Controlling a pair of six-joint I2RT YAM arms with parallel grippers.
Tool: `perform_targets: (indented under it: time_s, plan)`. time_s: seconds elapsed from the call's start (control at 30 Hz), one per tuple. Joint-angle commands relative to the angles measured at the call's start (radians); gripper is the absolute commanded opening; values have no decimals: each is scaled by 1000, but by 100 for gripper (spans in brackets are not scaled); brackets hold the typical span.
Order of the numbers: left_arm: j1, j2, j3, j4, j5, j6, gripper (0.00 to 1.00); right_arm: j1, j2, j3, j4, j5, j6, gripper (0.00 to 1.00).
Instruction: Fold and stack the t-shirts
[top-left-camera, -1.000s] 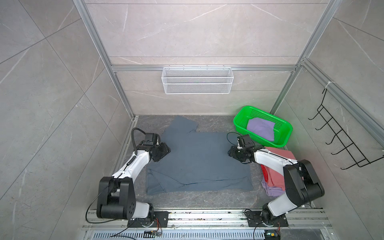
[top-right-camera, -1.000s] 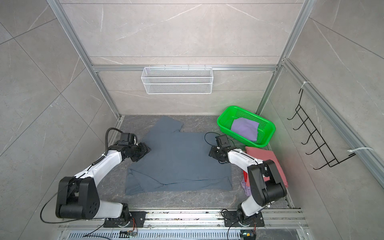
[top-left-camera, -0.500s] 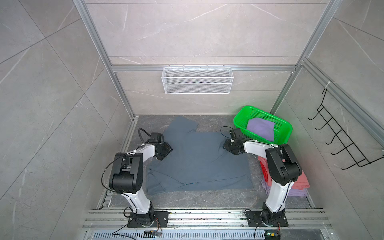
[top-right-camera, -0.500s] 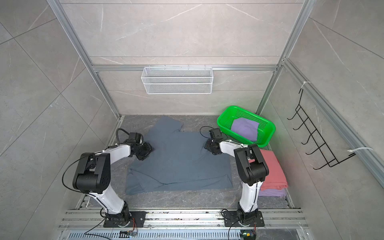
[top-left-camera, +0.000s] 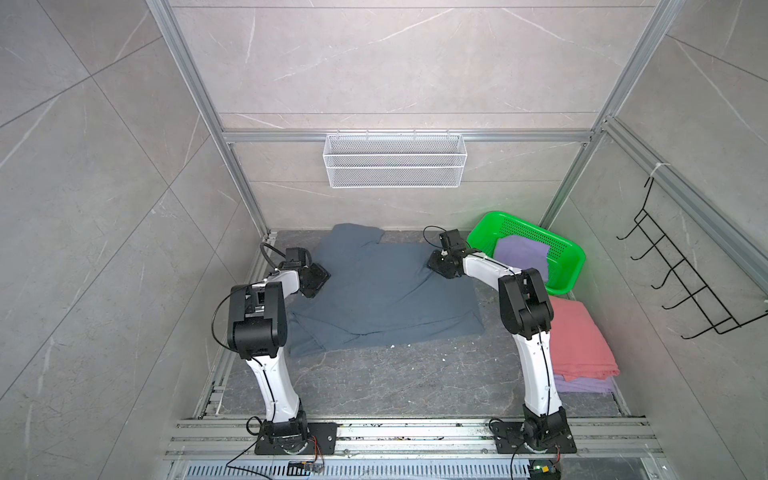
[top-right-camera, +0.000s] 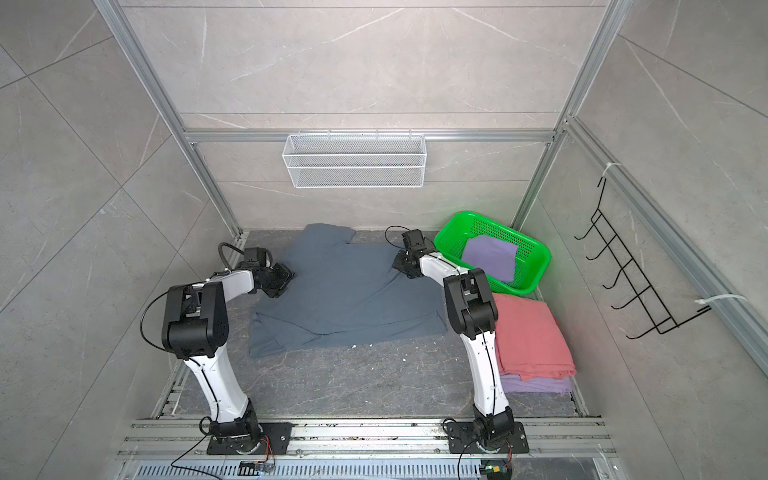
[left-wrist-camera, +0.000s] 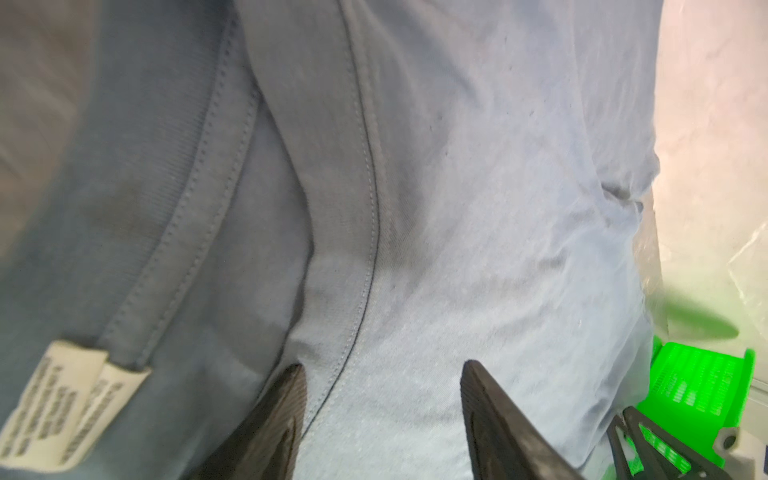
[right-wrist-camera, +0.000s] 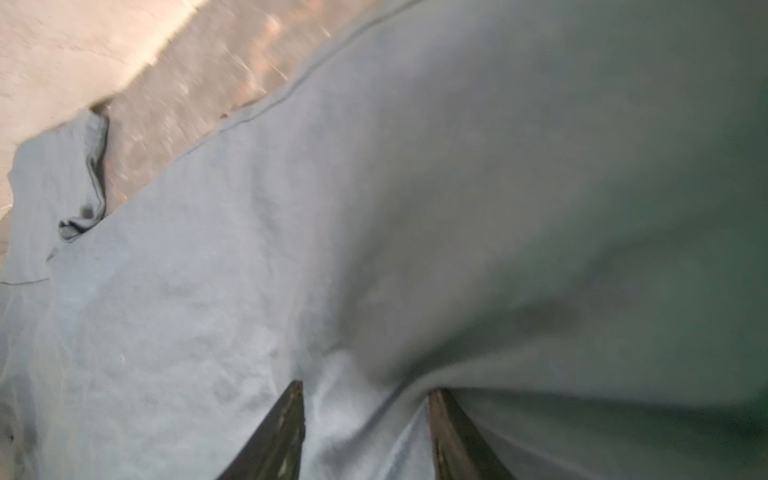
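My left gripper grabs the t-shirt's turned-in near sleeve (top-left-camera: 308, 337) by its loose edge next, to draw the t-shirt (top-left-camera: 382, 291) out flat for folding.
A slate blue-grey t-shirt (top-left-camera: 382, 291) (top-right-camera: 349, 291) lies spread on the floor, with one sleeve toward the back wall. My left gripper (top-left-camera: 320, 276) (top-right-camera: 286, 276) sits low at its left edge. In the left wrist view that gripper (left-wrist-camera: 383, 365) is open over the cloth, beside the collar seam and white label (left-wrist-camera: 62, 407). My right gripper (top-left-camera: 436, 266) (top-right-camera: 401, 264) is at the shirt's back right corner, where the cloth puckers. Its jaws (right-wrist-camera: 365, 386) stand open with a raised fold between them. A folded salmon-pink shirt (top-left-camera: 577, 340) lies on a lavender one (top-left-camera: 582, 384).
A green basket (top-left-camera: 579, 257) (top-right-camera: 544, 257) at the back right holds another lavender shirt (top-left-camera: 521, 253), close behind my right arm. A white wire basket (top-left-camera: 395, 160) hangs on the back wall. A black hook rack (top-left-camera: 681, 282) is on the right wall.
Both grippers moved toward the back wall along the shirt's sides, the right one also inward. The shirt's right back corner is now drawn in and creased. Both jaws narrowed slightly.
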Motion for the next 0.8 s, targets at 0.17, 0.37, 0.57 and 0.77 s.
perform_targets:
  time_s: [0.17,0.37,0.57,0.77]
  plan:
    - [21,-267,87,-238,-122,244,62,8,-233,-131,-19,-7,-158,54]
    - [105,-404,33,-435,-235,273,61,8,-537,-394,-1,49,-199,59]
    - [165,-459,-84,-462,-229,244,58,-7,-762,-653,24,84,-171,62]
    - [205,-396,-136,-422,-122,192,56,-40,-896,-839,81,45,-116,64]
